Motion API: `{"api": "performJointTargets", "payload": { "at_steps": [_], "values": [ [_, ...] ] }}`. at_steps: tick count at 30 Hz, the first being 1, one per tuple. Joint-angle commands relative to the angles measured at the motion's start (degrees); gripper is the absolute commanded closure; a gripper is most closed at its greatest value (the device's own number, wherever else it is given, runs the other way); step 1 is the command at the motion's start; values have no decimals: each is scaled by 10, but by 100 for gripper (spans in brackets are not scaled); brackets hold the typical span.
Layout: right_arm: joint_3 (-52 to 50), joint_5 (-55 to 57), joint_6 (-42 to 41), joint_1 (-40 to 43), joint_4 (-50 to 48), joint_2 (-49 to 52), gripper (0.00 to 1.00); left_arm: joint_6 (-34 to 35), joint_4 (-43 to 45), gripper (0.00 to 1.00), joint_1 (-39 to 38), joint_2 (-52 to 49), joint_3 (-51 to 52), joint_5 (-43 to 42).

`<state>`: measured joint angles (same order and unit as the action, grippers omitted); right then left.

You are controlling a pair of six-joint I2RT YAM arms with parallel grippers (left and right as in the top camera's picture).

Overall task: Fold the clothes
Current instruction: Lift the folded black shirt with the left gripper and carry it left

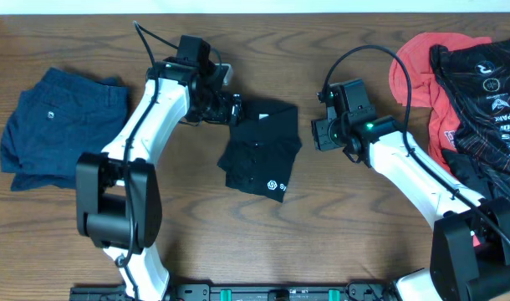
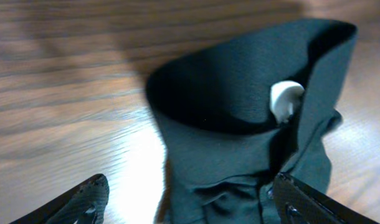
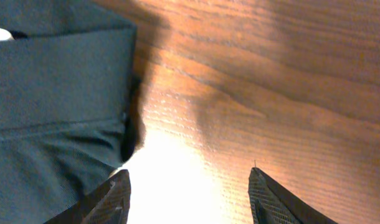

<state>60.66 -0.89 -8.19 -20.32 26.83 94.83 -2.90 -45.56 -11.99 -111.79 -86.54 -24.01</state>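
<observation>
My left gripper grabs the folded black polo shirt by its collar end next, to stack it still folded.
A folded black polo shirt with a small white logo lies at the table's middle. My left gripper is open at the shirt's upper left corner, over its collar, with a white tag showing inside; the fingers straddle the cloth without holding it. My right gripper is open and empty just right of the shirt, whose edge shows at the left of the right wrist view, above bare wood.
Folded navy shorts lie at the far left. A heap of clothes sits at the right edge: a red garment and a black printed jersey. The wooden table shows between them.
</observation>
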Motion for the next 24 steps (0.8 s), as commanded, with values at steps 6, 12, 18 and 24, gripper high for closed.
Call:
{"api": "performJointTargets", "payload": {
  "at_steps": [6, 12, 18, 24],
  "values": [
    [1, 8, -10, 4, 6, 0, 40, -70, 8, 14, 0, -78, 9, -114],
    [1, 8, -10, 4, 13, 0, 40, -70, 22, 12, -6, -126, 9, -131],
    [1, 8, -10, 4, 13, 0, 39, -71, 25, 22, -31, -156, 9, -187],
    [1, 9, -10, 4, 13, 0, 39, -83, 31, 94, -42, -155, 5, -205]
  ]
}}
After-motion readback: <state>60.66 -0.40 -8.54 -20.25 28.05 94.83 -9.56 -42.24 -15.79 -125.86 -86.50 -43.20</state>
